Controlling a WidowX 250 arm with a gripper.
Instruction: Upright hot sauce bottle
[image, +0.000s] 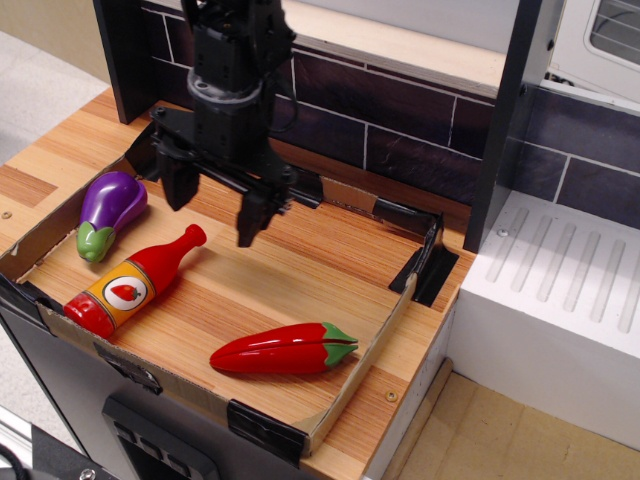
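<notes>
I will stand the hot sauce bottle upright on the bottle's base (85, 316), so my gripper will next take hold of it by its narrow neck (185, 242).
The hot sauce bottle (130, 284) lies on its side in the left part of the wooden tray (300, 285), its narrow neck pointing up and right and its orange label with the white oval facing up. My black gripper (214, 211) hangs open and empty above the tray, just above and right of the bottle's cap, not touching it. One finger (180, 186) is to the left and the other finger (249, 221) to the right.
A purple eggplant (108, 212) lies at the tray's left edge, beside the bottle neck. A red chili pepper (285, 349) with a green stem lies near the front rim. A dark brick wall stands behind; a white drainboard (560, 300) is on the right.
</notes>
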